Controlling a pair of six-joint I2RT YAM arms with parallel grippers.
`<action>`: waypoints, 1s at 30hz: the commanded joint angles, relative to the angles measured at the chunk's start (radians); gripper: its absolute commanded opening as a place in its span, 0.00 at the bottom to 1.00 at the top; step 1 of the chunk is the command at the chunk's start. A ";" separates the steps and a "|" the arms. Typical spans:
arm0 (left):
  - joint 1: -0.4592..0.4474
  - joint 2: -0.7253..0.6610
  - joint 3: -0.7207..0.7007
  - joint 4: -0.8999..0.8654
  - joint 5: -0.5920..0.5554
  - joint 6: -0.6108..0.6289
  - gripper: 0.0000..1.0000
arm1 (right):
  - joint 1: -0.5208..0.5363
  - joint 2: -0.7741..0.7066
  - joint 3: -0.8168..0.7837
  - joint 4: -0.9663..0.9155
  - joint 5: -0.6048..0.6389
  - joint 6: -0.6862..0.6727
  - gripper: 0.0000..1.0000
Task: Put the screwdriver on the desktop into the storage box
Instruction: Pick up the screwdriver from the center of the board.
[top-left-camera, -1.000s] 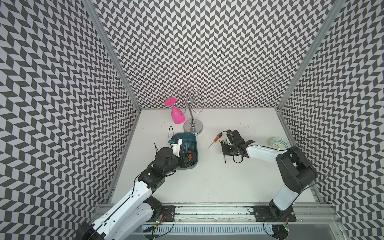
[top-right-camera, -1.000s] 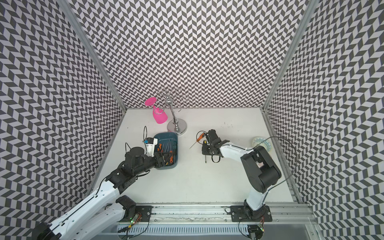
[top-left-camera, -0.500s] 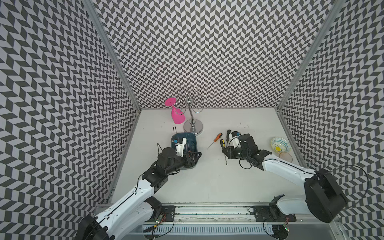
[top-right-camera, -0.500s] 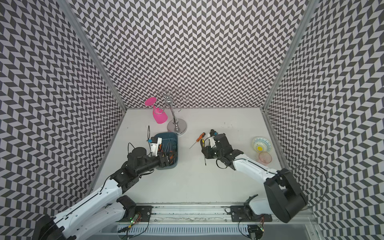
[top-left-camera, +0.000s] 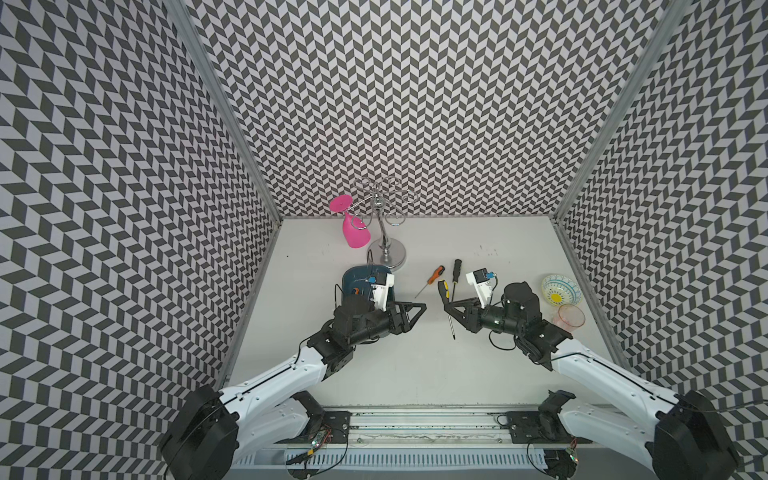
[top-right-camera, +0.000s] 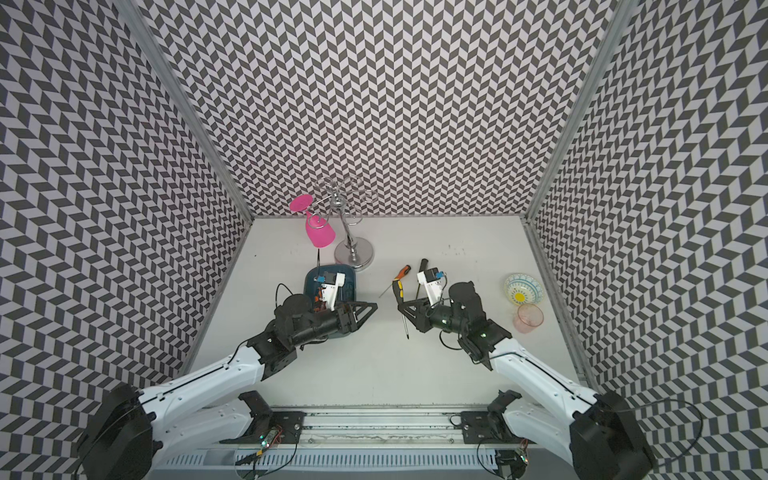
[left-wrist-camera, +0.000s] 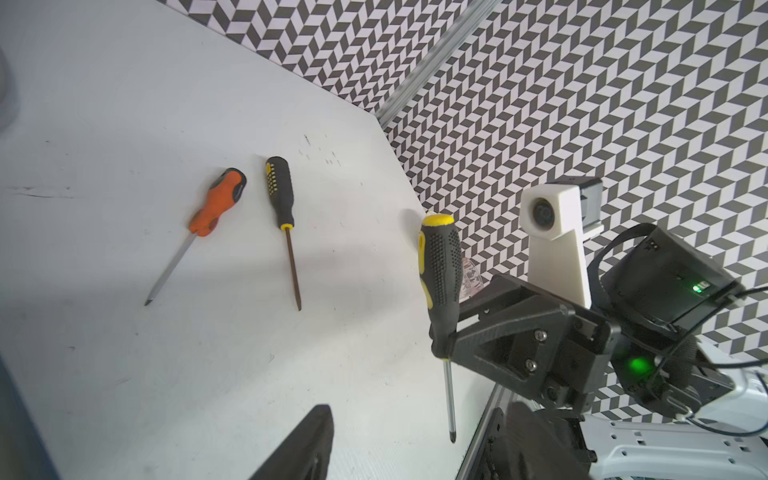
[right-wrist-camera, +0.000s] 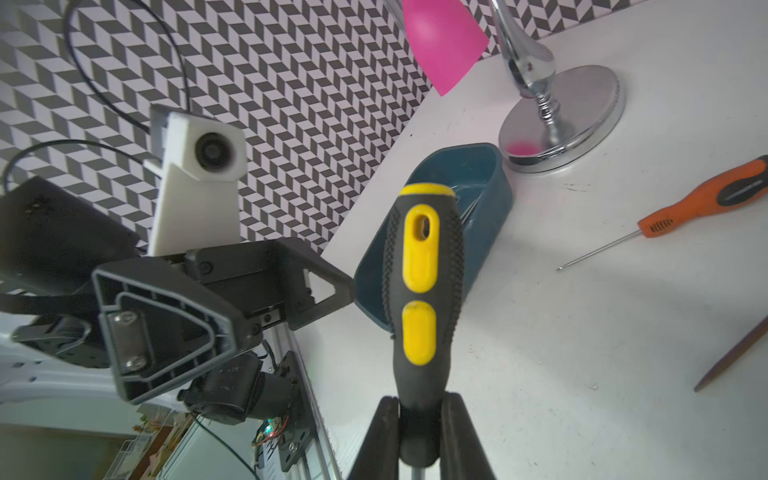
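Observation:
The black-and-yellow screwdriver (top-left-camera: 443, 291) needs to go into the storage box, so my left gripper should grab it by its handle next, while my right gripper holds the neck.
My right gripper (top-left-camera: 446, 308) (right-wrist-camera: 419, 411) is shut on the neck of a black-and-yellow screwdriver (top-left-camera: 443, 291) (top-right-camera: 400, 290) (right-wrist-camera: 419, 266). It holds the tool off the white desktop (top-left-camera: 415, 365). In the left wrist view this screwdriver (left-wrist-camera: 440, 266) stands handle up with its shaft pointing down. My left gripper (top-left-camera: 415, 318) (top-right-camera: 368, 311) (left-wrist-camera: 415, 449) is open and empty. It faces the right gripper across a short gap, just in front of the dark teal storage box (top-left-camera: 347, 278) (right-wrist-camera: 490, 224). An orange screwdriver (top-left-camera: 435, 274) (left-wrist-camera: 216, 203) and a slim black one (top-left-camera: 456, 268) (left-wrist-camera: 280, 195) lie on the desktop.
A chrome rack (top-left-camera: 386, 249) with a pink glass (top-left-camera: 355, 232) hanging on it stands behind the box. At the right edge are a patterned bowl (top-left-camera: 561, 289) and a clear pinkish cup (top-left-camera: 568, 318). Patterned walls close in three sides.
My left gripper has come away from the box towards the right and opened wider. The right arm has lifted well up, still gripping the black-and-yellow screwdriver.

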 joint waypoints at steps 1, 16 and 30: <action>-0.029 0.053 0.039 0.129 0.020 0.003 0.67 | 0.010 -0.031 -0.026 0.128 -0.079 0.030 0.16; -0.097 0.181 0.102 0.231 0.015 0.021 0.51 | 0.017 -0.094 -0.102 0.239 -0.146 0.085 0.16; -0.128 0.247 0.140 0.263 0.042 0.019 0.30 | 0.018 -0.083 -0.110 0.283 -0.171 0.107 0.16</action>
